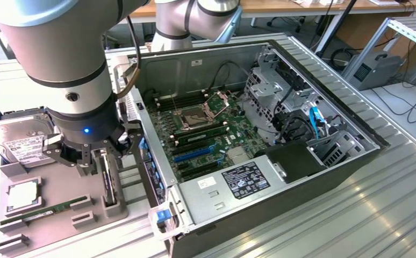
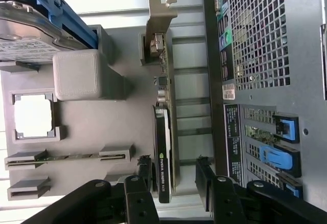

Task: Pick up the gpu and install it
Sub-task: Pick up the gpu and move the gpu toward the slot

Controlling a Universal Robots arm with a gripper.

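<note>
My fingers are above the GPU's top edge (image 2: 162,152), at its labelled near end (image 2: 163,183). My gripper needs to go lower before it closes on the GPU.
The gpu (image 2: 164,132) is a thin dark card standing on its edge in a slot of the grey parts holder (image 2: 102,127), its silver bracket (image 2: 158,19) at the far end. In the exterior view the gpu (image 1: 107,180) stands at the holder's side nearest the computer case. My gripper (image 1: 99,159) hangs right over it, open. In the wrist view the gripper (image 2: 173,175) straddles the card's near end: one black finger (image 2: 145,173) is close beside the card's dark face, the other finger (image 2: 204,175) stands apart from it.
The open computer case (image 1: 280,177) lies at the exterior view's right of the holder, its motherboard (image 1: 201,129) and blue slots (image 1: 193,153) exposed. On the holder (image 1: 57,183) sit a hard drive (image 1: 14,141), a processor (image 1: 21,196) and a green memory stick (image 1: 43,212).
</note>
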